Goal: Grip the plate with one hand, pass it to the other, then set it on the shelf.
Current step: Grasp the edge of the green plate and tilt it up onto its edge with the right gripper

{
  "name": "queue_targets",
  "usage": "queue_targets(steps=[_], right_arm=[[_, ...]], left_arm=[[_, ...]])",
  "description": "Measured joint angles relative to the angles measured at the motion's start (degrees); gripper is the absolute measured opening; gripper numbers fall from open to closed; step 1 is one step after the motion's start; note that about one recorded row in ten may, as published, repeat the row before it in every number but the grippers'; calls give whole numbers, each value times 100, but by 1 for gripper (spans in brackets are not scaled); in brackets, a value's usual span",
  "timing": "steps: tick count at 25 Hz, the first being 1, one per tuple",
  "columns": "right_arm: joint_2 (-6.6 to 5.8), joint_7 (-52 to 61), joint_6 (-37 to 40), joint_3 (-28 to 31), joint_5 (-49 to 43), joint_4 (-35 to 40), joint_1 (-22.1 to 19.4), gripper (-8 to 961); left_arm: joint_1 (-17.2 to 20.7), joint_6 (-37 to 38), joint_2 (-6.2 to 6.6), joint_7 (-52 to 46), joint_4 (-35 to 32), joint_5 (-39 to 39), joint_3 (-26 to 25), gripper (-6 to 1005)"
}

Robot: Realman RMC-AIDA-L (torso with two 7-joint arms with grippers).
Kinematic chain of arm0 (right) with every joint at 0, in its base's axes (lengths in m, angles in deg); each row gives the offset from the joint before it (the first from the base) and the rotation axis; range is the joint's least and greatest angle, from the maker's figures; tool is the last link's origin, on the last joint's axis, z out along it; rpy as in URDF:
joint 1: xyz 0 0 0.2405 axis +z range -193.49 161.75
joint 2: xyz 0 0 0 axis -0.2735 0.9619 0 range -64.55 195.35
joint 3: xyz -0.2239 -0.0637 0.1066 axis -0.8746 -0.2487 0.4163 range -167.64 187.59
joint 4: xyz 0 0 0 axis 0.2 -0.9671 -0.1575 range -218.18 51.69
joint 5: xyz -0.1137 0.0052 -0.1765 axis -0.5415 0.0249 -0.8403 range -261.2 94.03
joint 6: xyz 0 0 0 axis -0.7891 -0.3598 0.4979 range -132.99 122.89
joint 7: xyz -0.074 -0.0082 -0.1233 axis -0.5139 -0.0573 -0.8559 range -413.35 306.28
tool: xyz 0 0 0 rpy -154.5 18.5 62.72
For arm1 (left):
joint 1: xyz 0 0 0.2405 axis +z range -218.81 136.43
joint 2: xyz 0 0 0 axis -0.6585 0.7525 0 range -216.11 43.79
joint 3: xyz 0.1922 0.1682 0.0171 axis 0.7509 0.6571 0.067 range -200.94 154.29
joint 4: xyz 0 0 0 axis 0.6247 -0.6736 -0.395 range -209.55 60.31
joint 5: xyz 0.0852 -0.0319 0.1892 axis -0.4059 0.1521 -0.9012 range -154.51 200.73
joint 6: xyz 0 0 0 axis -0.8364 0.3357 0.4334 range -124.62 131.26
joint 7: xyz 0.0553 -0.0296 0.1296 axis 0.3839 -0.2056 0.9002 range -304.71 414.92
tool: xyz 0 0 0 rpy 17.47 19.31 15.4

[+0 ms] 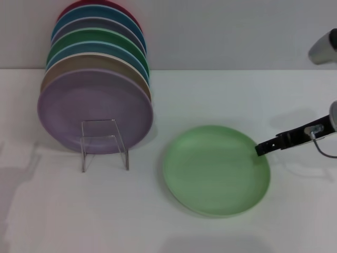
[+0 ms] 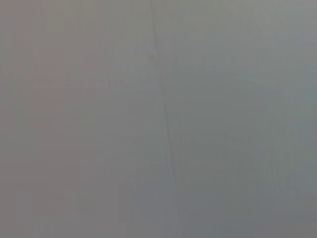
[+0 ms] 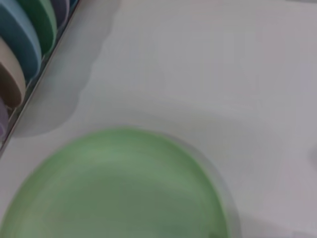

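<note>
I would miss the plate if I closed now, because the fingers are still above the mint-green rim (image 1: pixel 266 161). I should lower my right gripper about 5 cm first, then close it on the plate.
The pale mint-green plate (image 1: pixel 216 169) lies flat on the white table, right of centre. It also fills the lower part of the right wrist view (image 3: pixel 119 188). My right gripper (image 1: pixel 260 149), black and slim with a thin cable, reaches in from the right edge, and its tip is at the plate's right rim. The metal wire rack (image 1: pixel 104 142) stands at the left, with a row of upright plates leaning in it. My left gripper is out of view; the left wrist view shows only a plain grey surface.
The racked plates have a lavender-purple plate (image 1: pixel 95 110) in front, with tan, blue, darker green and red ones behind; their edges show in the right wrist view (image 3: pixel 25 44). A grey arm part (image 1: pixel 324 47) is at the upper right. White table surrounds the plate.
</note>
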Motion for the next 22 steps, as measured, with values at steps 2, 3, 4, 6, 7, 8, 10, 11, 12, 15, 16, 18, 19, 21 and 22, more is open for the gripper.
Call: queue_targets(steps=[2, 3, 4, 6, 7, 8, 10, 11, 12, 15, 16, 18, 19, 21, 22], right_arm=[[5, -3, 90, -79, 7, 74, 14, 817], [12, -3, 127, -102, 14, 127, 31, 817], [18, -3, 151, -107, 15, 185, 56, 817], [27, -5, 192, -114, 16, 327, 118, 817], [28, -5, 210, -127, 16, 395, 149, 816], [28, -5, 234, -174, 16, 483, 190, 816], [29, -4, 261, -270, 16, 544, 222, 816], [30, 4, 277, -317, 15, 566, 234, 816], [30, 4, 277, -317, 15, 566, 234, 816], [36, 40, 302, -410, 4, 660, 283, 816], [37, 45, 304, -421, -5, 704, 303, 816], [37, 52, 304, -425, -21, 783, 340, 816], [36, 58, 303, -426, -25, 808, 353, 816], [36, 66, 303, -428, -27, 823, 363, 816], [36, 67, 303, -428, -30, 825, 364, 816]], left_arm=[[8, 7, 1, 0, 0, 0, 19, 801], [10, 13, 3, 0, 0, 0, 38, 801], [13, 16, 5, 0, 0, 0, 49, 801], [15, 22, 10, 0, 0, 0, 57, 801], [16, 24, 10, 0, 0, 0, 57, 801], [16, 27, 11, 0, 0, 0, 57, 801], [18, 29, 10, 0, 0, 0, 57, 801], [18, 29, 10, 0, 0, 0, 57, 801], [20, 30, 10, 0, -1, 0, 57, 801], [27, 32, 9, 4, -19, 0, 55, 801], [30, 32, 10, 4, -20, 0, 56, 801], [40, 32, 17, 1, -18, 0, 55, 801], [44, 32, 19, 0, -16, 0, 55, 801], [48, 32, 19, 0, -23, 0, 55, 801], [50, 32, 18, 0, -29, 0, 55, 801]])
